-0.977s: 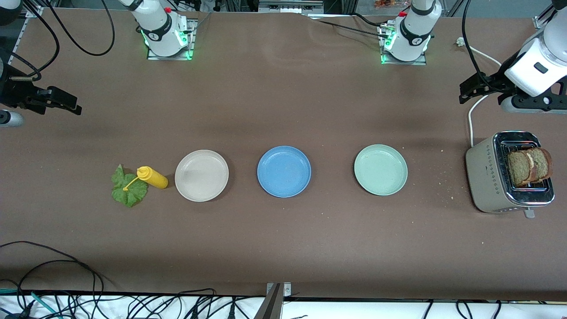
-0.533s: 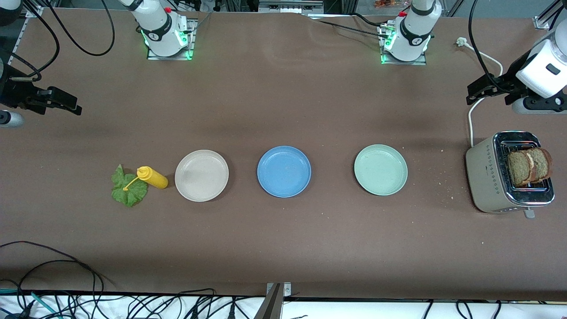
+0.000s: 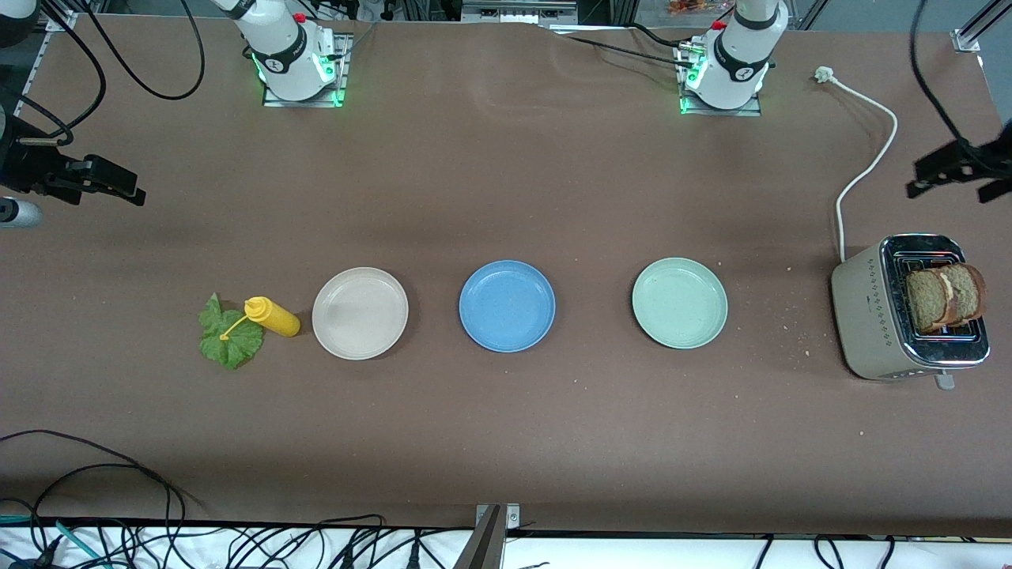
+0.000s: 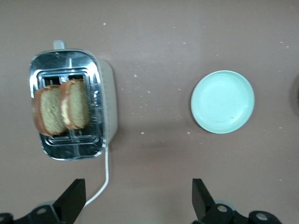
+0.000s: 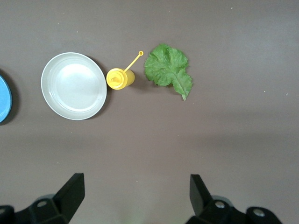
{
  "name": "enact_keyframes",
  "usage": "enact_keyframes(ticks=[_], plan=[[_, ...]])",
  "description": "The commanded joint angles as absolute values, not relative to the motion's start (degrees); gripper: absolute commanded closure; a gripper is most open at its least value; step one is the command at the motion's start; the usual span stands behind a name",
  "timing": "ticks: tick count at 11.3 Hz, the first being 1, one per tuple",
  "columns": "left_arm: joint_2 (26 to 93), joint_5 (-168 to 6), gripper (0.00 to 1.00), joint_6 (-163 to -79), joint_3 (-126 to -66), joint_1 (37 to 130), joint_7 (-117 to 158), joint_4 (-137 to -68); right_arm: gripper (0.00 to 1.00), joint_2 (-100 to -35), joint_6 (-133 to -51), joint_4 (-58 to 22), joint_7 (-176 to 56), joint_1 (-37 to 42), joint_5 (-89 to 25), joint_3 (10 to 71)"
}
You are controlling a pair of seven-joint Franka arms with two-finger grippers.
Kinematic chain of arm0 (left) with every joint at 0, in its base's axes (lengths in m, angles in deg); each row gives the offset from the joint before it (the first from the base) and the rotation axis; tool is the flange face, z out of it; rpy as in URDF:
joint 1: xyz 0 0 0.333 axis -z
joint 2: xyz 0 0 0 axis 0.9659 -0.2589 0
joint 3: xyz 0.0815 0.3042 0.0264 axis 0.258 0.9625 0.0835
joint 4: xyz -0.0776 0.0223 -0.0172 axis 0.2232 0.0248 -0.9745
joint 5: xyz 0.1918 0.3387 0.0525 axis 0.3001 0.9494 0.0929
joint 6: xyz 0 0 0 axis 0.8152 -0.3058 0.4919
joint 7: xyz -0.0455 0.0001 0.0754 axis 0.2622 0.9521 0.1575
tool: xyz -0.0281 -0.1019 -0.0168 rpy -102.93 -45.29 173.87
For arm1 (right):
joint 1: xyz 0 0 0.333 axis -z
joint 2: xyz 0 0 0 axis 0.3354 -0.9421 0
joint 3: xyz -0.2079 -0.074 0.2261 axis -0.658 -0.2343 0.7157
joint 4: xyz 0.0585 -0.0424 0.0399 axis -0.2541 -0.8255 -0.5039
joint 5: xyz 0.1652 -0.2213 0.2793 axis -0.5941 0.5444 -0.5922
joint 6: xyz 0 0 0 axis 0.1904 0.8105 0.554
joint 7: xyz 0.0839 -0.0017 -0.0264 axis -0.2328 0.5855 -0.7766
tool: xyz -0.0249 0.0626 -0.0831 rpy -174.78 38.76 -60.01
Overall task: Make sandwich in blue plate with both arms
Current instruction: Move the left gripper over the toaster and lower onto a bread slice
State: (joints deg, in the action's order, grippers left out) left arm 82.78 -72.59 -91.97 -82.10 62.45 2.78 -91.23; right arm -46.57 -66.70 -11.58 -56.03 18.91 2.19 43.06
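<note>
My left gripper grabs a toast slice by its top crust (image 3: pixel 945 295) next, to start the sandwich on the blue plate (image 3: pixel 507 306).
The blue plate (image 3: pixel 507 306) sits bare at the middle of the table, and its edge shows in the right wrist view (image 5: pixel 3 98). No sandwich is in view. Two brown toast slices (image 3: pixel 945 295) (image 4: pixel 60 108) stand upright in the toaster's slots. A green lettuce leaf (image 3: pixel 229 336) (image 5: pixel 169 70) lies flat toward the right arm's end. My left gripper (image 3: pixel 921 180) (image 4: pixel 138 198) hangs open over the toaster's cord, holding nothing. My right gripper (image 3: pixel 130 183) (image 5: pixel 135 196) waits open and empty over bare table at its own end.
A beige plate (image 3: pixel 360 313) and a pale green plate (image 3: pixel 679 303) flank the blue one. A yellow squeeze bottle (image 3: pixel 273 316) stands upright beside the leaf. The toaster (image 3: pixel 874 316) stands at the left arm's end, its white cord (image 3: pixel 866 158) running toward the bases. Cables crowd the front edge.
The left arm has swung toward its end of the table, so only its gripper remains in the front view. The right arm has not moved.
</note>
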Motion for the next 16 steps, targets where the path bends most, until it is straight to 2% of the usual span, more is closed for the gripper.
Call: enact_keyframes(ticks=[1,3,11,12,13,14,15,16], plan=[[73.9,-71.9,0.0,-96.8,-82.7,55.3,-5.3,-86.3,0.0,-46.2,-66.9,-11.7,-56.5,19.2,1.5,43.1],[70.2,-71.6,0.0,-102.9,-82.7,52.8,-6.2,-86.4,0.0,-46.2,-66.9,-11.7,-56.5,19.2,1.5,43.1],[57.9,-71.5,0.0,-108.2,-82.7,50.0,-10.7,-87.7,0.0,-46.2,-67.1,-11.5,-56.4,19.2,1.4,43.2],[57.5,-71.5,0.1,-108.2,-82.7,49.6,-10.6,-88.0,0.0,-46.2,-67.1,-11.5,-56.4,19.2,1.4,43.2],[57.4,-69.7,0.46,-108.1,-82.7,49.7,-10.6,-88.1,0.0,-46.2,-67.1,-11.5,-56.4,19.2,1.4,43.2],[57.5,-68.3,0.87,-107.8,-82.7,50.0,-10.6,-88.0,0.0,-46.2,-67.1,-11.5,-56.4,19.2,1.4,43.2],[57.6,-67.6,1.0,-107.6,-82.8,50.2,-10.5,-88.0,0.0,-46.2,-67.1,-11.5,-56.4,19.2,1.4,43.2],[57.7,-67.5,1.0,-107.0,-82.8,50.1,-10.4,-88.0,0.0,-46.2,-67.1,-11.5,-56.3,19.2,1.4,43.2]])
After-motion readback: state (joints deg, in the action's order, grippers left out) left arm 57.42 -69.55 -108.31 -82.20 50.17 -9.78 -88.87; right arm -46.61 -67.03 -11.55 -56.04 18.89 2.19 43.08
